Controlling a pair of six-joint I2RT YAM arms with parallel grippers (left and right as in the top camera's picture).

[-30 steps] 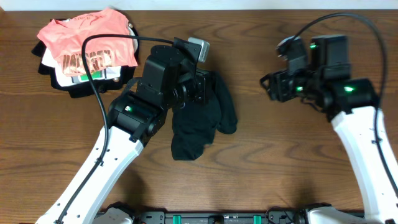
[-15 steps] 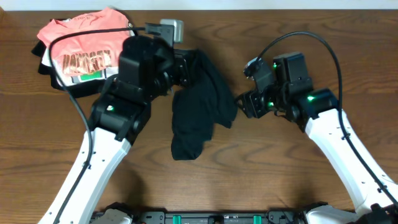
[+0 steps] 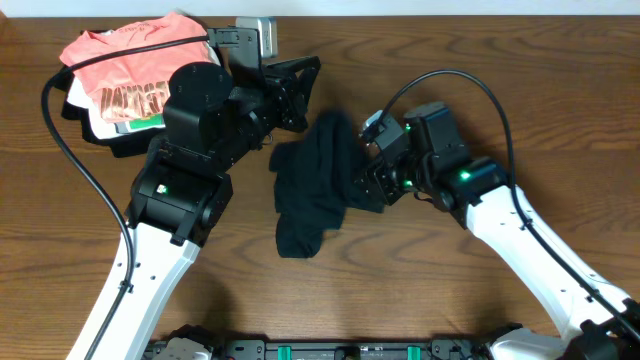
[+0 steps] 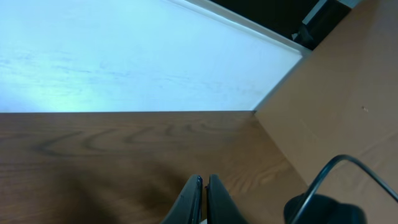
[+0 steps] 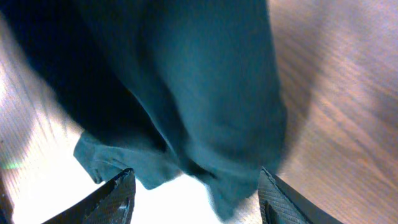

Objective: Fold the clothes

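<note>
I need to grab the dark garment next with my right gripper by a raised fold near its middle, because it lies crumpled and has to be lifted before it can be spread and folded.
The clothes, one limp black garment, lie crumpled on the wooden table near the middle. My left gripper hangs above the table behind the garment's top end. In the left wrist view its fingers are shut with nothing between them, and only table and wall show ahead. My right gripper sits at the garment's right edge. In the right wrist view the garment fills the frame, its lower hem hanging between the open fingers of that gripper.
A pile of clothes sits at the back left corner: a salmon-pink shirt on top of a white folded garment, with dark fabric beneath. A black cable loops from the left arm. The back wall is close behind the left gripper.
My left gripper has drawn back and away from the garment's top end, which has slumped down. My right arm has swung left from the far right up to the garment's right edge.
</note>
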